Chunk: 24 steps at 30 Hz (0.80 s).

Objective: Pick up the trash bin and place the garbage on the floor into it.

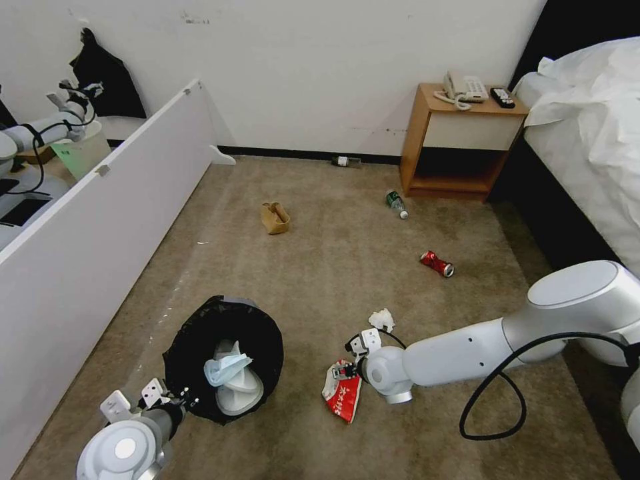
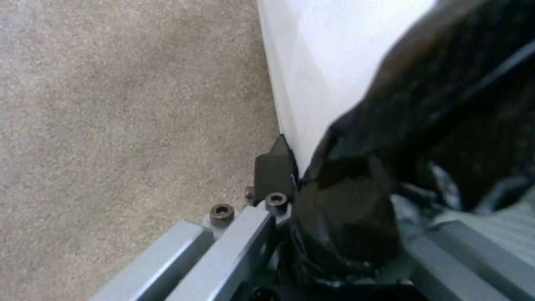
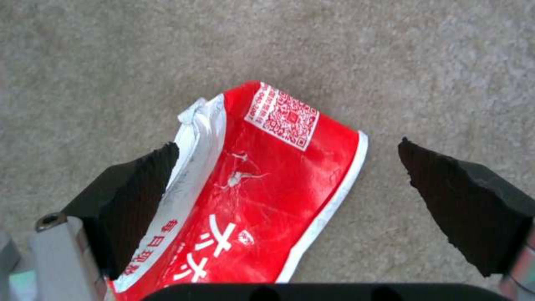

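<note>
The right gripper grabs the red packet [image 1: 341, 393] by its end with the QR code next, to drop this garbage into the trash bin [image 1: 200, 333].
The trash bin [image 1: 200, 333], white with a black bag over its rim, sits low at my left and holds white slippers [image 1: 239, 393] and a blue face mask [image 1: 227, 368]. My left gripper [image 1: 181, 399] is shut on its near rim; the left wrist view shows the gripper [image 2: 301, 184] clamping the black bag [image 2: 434, 125] against the white bin wall [image 2: 317, 62]. My right gripper [image 1: 357, 379] hangs open over the red packet [image 1: 341, 393] on the floor [image 1: 333, 267]. In the right wrist view the gripper [image 3: 287, 154] straddles the red packet [image 3: 262, 188], one pad [image 3: 133, 196] touching its white edge.
Other garbage lies on the carpet: a white tissue [image 1: 382, 320], a red can [image 1: 437, 263], a bottle [image 1: 397, 203], a second bottle [image 1: 347, 161] by the wall and a brown paper bag [image 1: 275, 217]. A white panel [image 1: 100, 220] bounds the left, a nightstand [image 1: 460, 140] and bed [image 1: 593, 133] the right.
</note>
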{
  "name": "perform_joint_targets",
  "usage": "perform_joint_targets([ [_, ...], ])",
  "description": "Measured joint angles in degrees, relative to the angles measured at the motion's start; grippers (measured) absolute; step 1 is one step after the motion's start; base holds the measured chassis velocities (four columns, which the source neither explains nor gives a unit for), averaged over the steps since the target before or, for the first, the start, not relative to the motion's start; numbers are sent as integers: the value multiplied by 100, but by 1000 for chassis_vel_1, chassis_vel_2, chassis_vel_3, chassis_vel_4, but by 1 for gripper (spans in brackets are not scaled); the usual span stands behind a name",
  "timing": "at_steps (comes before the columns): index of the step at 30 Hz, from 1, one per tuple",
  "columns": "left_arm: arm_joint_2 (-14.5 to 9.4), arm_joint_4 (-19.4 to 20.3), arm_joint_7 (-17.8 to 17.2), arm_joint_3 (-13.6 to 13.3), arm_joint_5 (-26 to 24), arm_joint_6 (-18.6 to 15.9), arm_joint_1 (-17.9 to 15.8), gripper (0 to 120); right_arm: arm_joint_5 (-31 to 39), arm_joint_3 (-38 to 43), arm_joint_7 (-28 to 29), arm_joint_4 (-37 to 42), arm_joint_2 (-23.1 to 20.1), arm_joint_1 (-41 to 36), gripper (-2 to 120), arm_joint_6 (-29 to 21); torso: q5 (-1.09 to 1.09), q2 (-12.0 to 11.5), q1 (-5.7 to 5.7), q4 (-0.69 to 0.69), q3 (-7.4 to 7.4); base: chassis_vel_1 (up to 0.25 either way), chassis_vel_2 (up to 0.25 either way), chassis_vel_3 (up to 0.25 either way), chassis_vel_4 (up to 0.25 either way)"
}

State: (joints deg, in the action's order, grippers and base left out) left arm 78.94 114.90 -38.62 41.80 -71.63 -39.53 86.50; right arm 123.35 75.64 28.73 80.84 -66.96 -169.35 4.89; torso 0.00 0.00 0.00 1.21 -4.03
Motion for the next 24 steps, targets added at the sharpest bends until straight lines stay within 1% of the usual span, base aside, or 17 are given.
perform_joint_targets([
  [10,-18,-57,36,12,-2,-11,-17,0,-23,-8,-35,-50,14,2,100,-13,0,0,0,0,0,0,0,0,0],
  [18,-44,-109,58,27,2,-27,-39,0,13,-9,-215,-226,-117,-2,100,-115,-1,0,0,0,0,0,0,0,0],
  [24,-39,-133,72,44,5,-35,-42,0,24,-32,-334,-246,-133,-5,100,-193,-1,0,0,0,0,0,0,0,0],
])
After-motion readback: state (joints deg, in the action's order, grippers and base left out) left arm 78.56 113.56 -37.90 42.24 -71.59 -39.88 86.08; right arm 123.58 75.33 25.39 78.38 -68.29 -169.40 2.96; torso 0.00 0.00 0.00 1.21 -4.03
